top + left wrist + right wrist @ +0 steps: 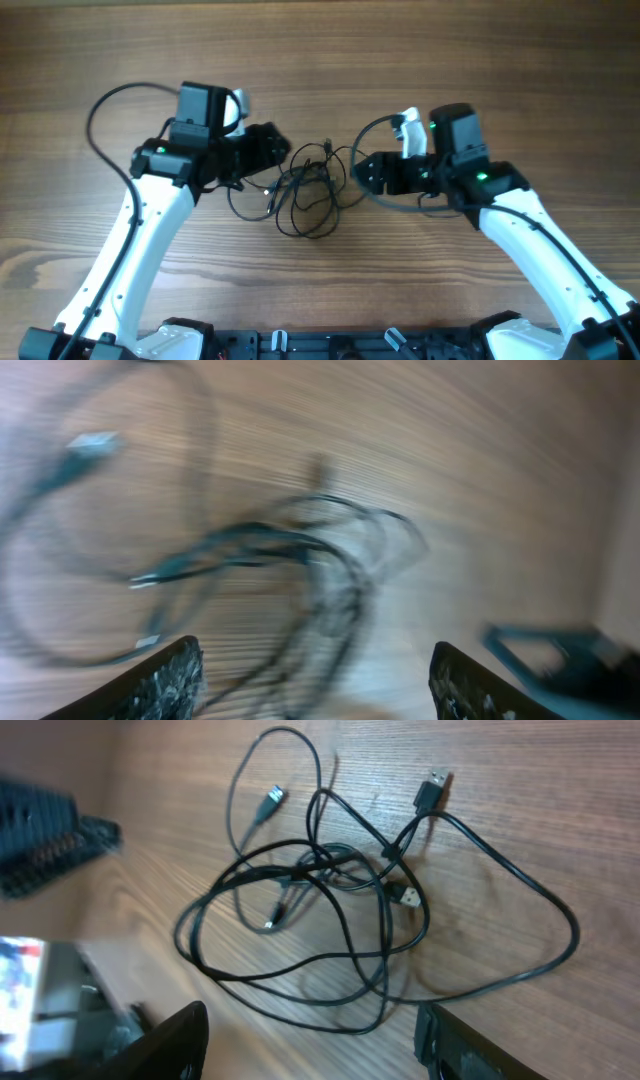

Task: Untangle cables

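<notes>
The robot's right gripper should next grab the black cable to untangle it, taking its outer loop at the tangle's edge to draw that piece of cable out.
The cables (305, 190) are thin black wires in a loose tangle on the wooden table (320, 60), between my two arms. In the right wrist view the tangle (340, 900) shows overlapping loops and several small plug ends, some silvery. The left wrist view is motion-blurred, but the tangle (300, 560) shows ahead of the fingers. My left gripper (272, 148) is open and empty at the tangle's left edge; its fingers (315, 685) stand wide apart. My right gripper (365, 172) is open and empty at the tangle's right edge; its fingers (310, 1045) are also wide apart.
Thicker black arm cables loop behind the left arm (105, 115) and beside the right wrist (375, 130). The other arm's dark gripper (50, 830) shows at the left of the right wrist view. The arm bases sit along the front edge (320, 345).
</notes>
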`<state>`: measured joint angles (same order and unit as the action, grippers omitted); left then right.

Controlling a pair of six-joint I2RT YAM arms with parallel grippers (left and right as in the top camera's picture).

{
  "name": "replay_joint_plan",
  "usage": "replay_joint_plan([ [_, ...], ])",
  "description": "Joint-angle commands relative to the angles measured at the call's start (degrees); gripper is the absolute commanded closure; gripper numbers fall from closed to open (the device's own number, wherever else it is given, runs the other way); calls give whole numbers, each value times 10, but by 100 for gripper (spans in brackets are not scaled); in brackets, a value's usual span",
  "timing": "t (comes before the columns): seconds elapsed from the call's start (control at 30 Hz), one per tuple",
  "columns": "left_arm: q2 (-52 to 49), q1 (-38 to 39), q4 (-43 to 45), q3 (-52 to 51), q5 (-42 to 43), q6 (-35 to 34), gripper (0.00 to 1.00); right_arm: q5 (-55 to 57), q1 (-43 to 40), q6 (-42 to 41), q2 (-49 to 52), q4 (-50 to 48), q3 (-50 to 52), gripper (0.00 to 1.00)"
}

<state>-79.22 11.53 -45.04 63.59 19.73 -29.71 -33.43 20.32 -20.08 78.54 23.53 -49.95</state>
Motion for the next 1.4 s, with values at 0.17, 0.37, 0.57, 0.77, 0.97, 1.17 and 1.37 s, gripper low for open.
replay_joint_plan([
  [0.17,-1,-40,-45,2,-123,-85,21,221,139,69,53,-67,0,26],
  [0.37,-1,-40,-58,2,-123,-85,19,220,163,49,158,-132,0,31],
  [0.57,-1,-40,-69,2,-123,-85,18,218,163,4,188,-172,0,80],
  [0.77,-1,-39,-83,2,-113,-85,15,221,163,0,188,-155,0,96],
  [0.97,-1,-39,-89,2,-107,-85,13,220,163,-14,187,-152,0,96],
  [1.17,-1,-37,-88,2,-71,-82,0,251,148,-9,113,-64,-42,96],
  [1.37,-4,-20,-88,2,-71,-82,0,321,134,8,-23,-26,-139,96],
])
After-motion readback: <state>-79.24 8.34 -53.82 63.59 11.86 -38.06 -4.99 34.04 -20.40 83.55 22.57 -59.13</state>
